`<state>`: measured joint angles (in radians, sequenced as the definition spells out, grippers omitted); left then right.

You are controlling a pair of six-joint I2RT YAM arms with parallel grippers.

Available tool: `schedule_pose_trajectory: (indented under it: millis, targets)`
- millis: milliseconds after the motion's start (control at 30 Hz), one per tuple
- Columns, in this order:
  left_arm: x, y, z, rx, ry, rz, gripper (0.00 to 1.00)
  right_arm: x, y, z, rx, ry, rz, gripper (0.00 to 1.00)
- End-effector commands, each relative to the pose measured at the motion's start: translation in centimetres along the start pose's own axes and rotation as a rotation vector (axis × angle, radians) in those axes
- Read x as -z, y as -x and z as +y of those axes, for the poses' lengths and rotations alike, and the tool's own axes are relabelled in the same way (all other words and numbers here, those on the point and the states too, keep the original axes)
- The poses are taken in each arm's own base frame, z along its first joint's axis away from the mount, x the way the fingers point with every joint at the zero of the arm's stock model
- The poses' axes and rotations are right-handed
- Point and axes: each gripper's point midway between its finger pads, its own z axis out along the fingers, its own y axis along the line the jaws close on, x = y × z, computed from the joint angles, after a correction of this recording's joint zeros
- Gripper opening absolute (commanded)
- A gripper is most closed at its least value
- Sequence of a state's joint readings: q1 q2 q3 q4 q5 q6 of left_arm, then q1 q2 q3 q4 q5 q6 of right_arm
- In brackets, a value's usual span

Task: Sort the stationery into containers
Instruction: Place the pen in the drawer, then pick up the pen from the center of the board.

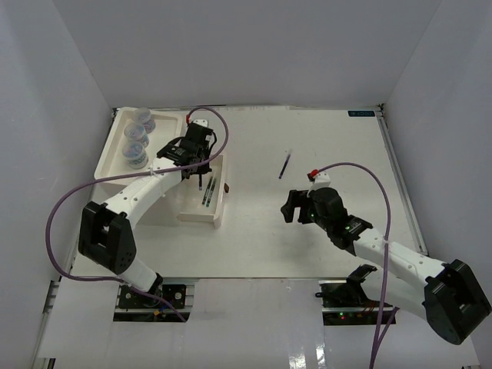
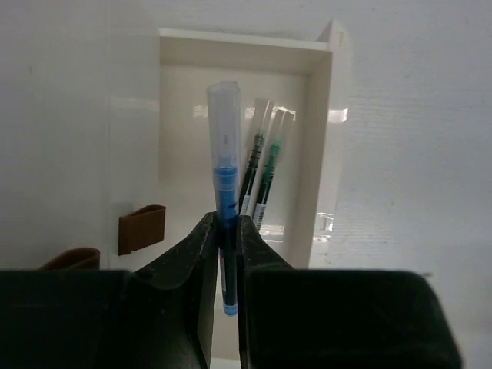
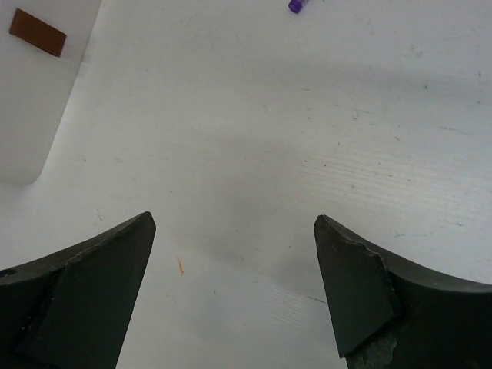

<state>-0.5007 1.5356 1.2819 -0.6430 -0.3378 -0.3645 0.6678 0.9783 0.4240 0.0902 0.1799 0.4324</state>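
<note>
I should reach the purple pen with my right gripper and grab the middle of its body (image 1: 285, 164), so the pen's end with the cap stays free for my left gripper.
My left gripper (image 2: 227, 231) is shut on a blue pen (image 2: 224, 177) with a clear cap and holds it over the pulled-out white drawer (image 2: 323, 115). Two green and dark pens (image 2: 261, 165) lie in that drawer. From above, the left gripper (image 1: 192, 167) hangs over the drawer (image 1: 217, 201) of the white box unit (image 1: 108, 157). Three clear jars (image 1: 137, 137) stand in the unit's top tray. A purple pen (image 1: 285, 164) lies alone on the table. My right gripper (image 1: 294, 207) stands open and empty below that pen, over bare table (image 3: 234, 223).
Brown drawer knobs (image 2: 142, 228) show on the unit's front, and one knob (image 3: 38, 32) appears at the top left of the right wrist view. The purple end of the loose pen (image 3: 297, 5) peeks in at that view's top edge. White walls enclose the table.
</note>
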Motion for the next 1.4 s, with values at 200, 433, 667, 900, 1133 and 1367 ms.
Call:
schedule_pose_trajectory:
  millis: [200, 433, 667, 900, 1133, 1367]
  targets:
    - [-2.4, -1.2, 1.7, -0.064, 0.012, 0.121, 0.41, -1.0, 1.4, -1.4, 0.048, -0.111, 0.012, 0.90]
    - [-1.2, -0.5, -0.1, -0.034, -0.102, 0.086, 0.72, -3.0, 3.4, -3.7, 0.053, -0.315, 0.040, 0.91]
    - [1.6, 0.1, -3.4, 0.001, -0.351, -0.011, 0.88, -7.5, 7.8, -5.6, 0.022, -0.481, 0.009, 0.95]
    - [3.0, 0.2, -4.4, 0.021, -0.449, -0.078, 0.98, -13.6, 9.7, -7.8, 0.003, -0.593, 0.051, 1.00]
    - [4.0, 0.6, -4.8, 0.034, -0.494, -0.120, 0.98, -18.2, 9.7, -9.1, -0.015, -0.643, 0.093, 0.82]
    - [4.6, 0.0, -6.3, 0.051, -0.582, -0.086, 0.98, -19.0, 7.4, -9.8, -0.034, -0.666, 0.133, 0.59]
